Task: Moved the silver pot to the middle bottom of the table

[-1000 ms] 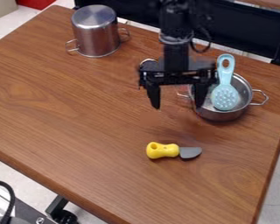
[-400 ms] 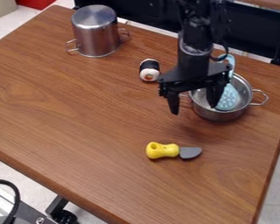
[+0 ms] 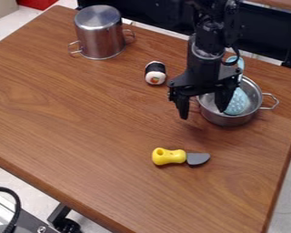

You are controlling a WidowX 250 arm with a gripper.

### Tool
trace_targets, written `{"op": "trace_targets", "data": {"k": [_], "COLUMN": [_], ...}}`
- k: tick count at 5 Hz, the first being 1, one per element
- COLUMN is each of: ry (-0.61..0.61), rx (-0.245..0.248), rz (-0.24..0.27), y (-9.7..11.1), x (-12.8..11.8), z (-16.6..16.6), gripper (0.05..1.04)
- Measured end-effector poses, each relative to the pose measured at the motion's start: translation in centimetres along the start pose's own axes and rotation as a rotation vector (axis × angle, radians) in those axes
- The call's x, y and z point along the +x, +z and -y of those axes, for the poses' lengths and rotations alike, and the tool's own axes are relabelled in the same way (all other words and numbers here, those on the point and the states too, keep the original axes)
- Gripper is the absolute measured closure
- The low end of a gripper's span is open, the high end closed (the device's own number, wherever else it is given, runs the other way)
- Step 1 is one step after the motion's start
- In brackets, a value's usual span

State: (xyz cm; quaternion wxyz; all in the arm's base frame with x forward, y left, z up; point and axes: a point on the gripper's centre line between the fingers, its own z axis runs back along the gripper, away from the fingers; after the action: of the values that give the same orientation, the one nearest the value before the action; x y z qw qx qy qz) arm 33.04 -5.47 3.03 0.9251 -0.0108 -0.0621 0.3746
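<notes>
My gripper grabs the silver pot's rim next. Then I move the pot to the middle bottom of the table.
The black gripper (image 3: 203, 113) is open over the left part of the silver pot (image 3: 232, 119) at the table's right side. One finger stands left of the pot's rim, the other in front of its opening; whether either touches the pot I cannot tell. A light blue slotted utensil (image 3: 237, 102) lies in this pot, partly hidden behind the arm. The pot's right handle shows, while its left one is mostly covered by the gripper. Another silver pot (image 3: 100, 35) rests upside down at the table's upper left, with a handle on each side.
A toy sushi roll (image 3: 155, 73) sits left of the gripper. Nearer the front lies a toy knife (image 3: 179, 156) with a yellow handle and grey blade. The wooden table (image 3: 81, 136) ends at a slanting front edge and a right edge close to the pot.
From left of the pot, the gripper has shifted right and slightly lower, staying open. The sushi roll, largely hidden behind the arm before, is uncovered, and the utensil is more covered.
</notes>
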Motion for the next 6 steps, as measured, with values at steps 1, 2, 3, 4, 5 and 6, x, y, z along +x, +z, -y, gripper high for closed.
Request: {"op": "trace_targets", "data": {"k": [1,2,3,4,5,6], "ry": [0.0,0.007,0.01,0.011,0.002,-0.004], "rx": [0.037,0.046,0.063,0.056,0.066,0.061], "rz": [-0.018,-0.022,-0.034,-0.033,-0.04,-0.046], "y": [-0.9,-1.2,-1.6,-1.4,-1.9,-1.9], "x": [0.1,0.2,0.3,0.8,1.0,1.1], "z": [0.2,0.4,0.5,0.7,0.9,1.0], "gripper": [0.083,0.127,0.309,0.606,0.854,0.99]}}
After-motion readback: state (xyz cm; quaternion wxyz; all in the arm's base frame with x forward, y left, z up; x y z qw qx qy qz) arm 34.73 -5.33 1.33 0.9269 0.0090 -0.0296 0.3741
